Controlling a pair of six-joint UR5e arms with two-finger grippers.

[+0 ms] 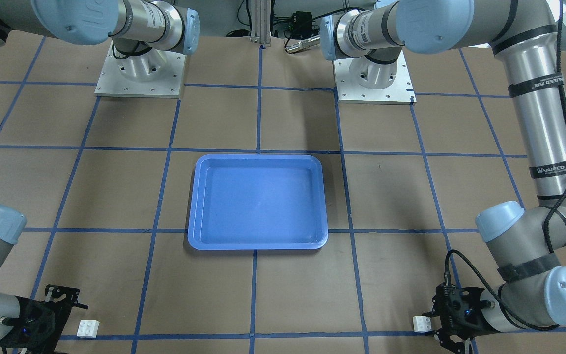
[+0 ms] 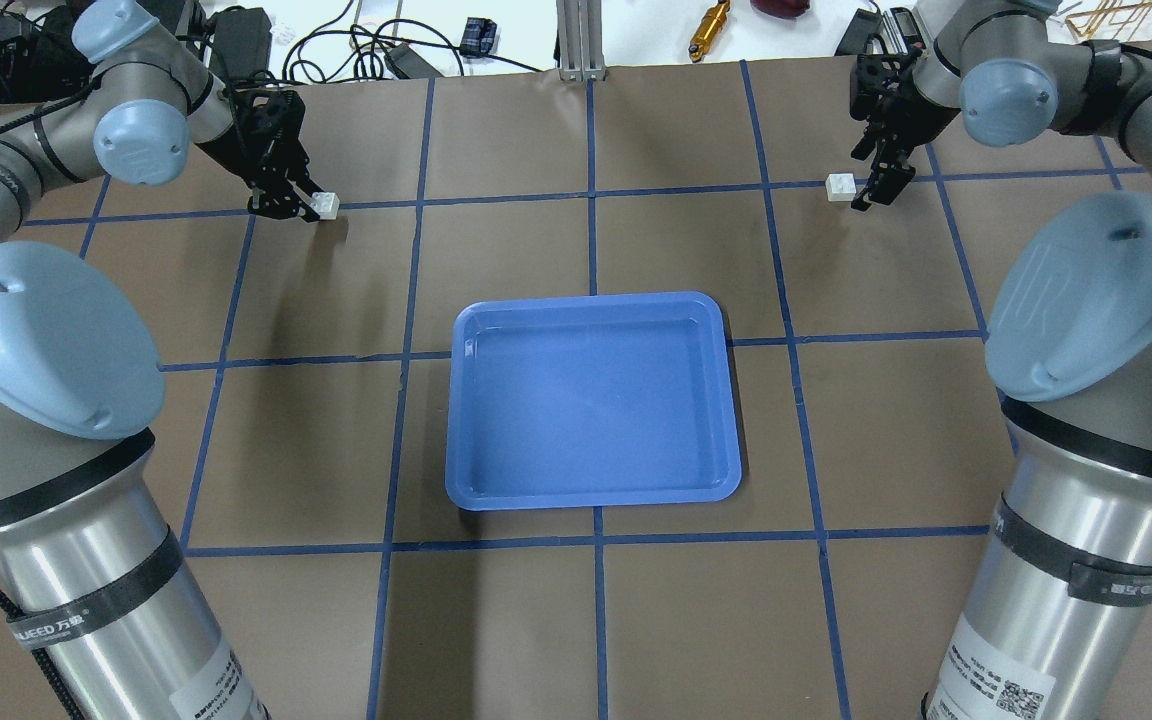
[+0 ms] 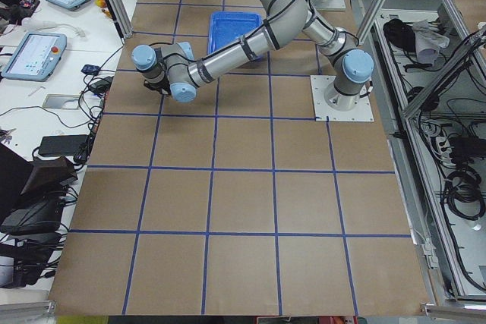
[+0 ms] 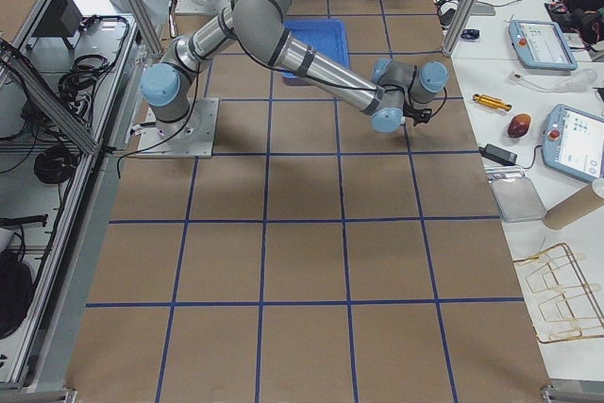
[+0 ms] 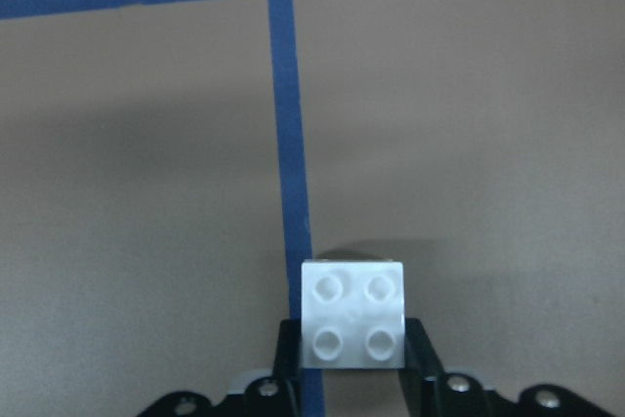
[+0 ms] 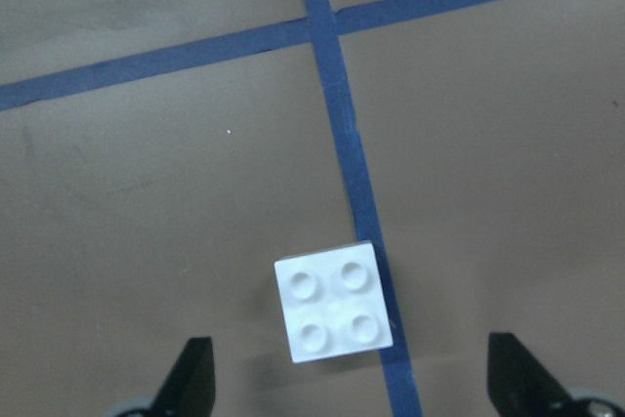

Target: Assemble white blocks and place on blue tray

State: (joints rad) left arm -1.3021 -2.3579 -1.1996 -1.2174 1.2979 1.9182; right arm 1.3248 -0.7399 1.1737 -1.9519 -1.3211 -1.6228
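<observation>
My right gripper grips the sides without studs on the other white block next, to assemble the blocks on the blue tray [image 1: 257,200].
The blue tray [image 2: 591,500] lies empty in the middle of the table; it also shows in the front view [image 1: 258,246]. One white block [image 5: 354,312] sits studs up between my left gripper's [image 5: 352,339] fingers, which press its sides at table level at the far left [image 2: 327,205]. The other white block [image 6: 334,314] lies on the table between the wide-apart fingers of my right gripper [image 6: 352,363], at the far right [image 2: 841,186]. The right gripper is open and touches nothing.
Blue tape lines cross the brown table. Cables, a yellow tool [image 2: 708,20] and other gear lie beyond the far edge. Both arm bases [image 1: 140,73] stand on the robot's side of the tray.
</observation>
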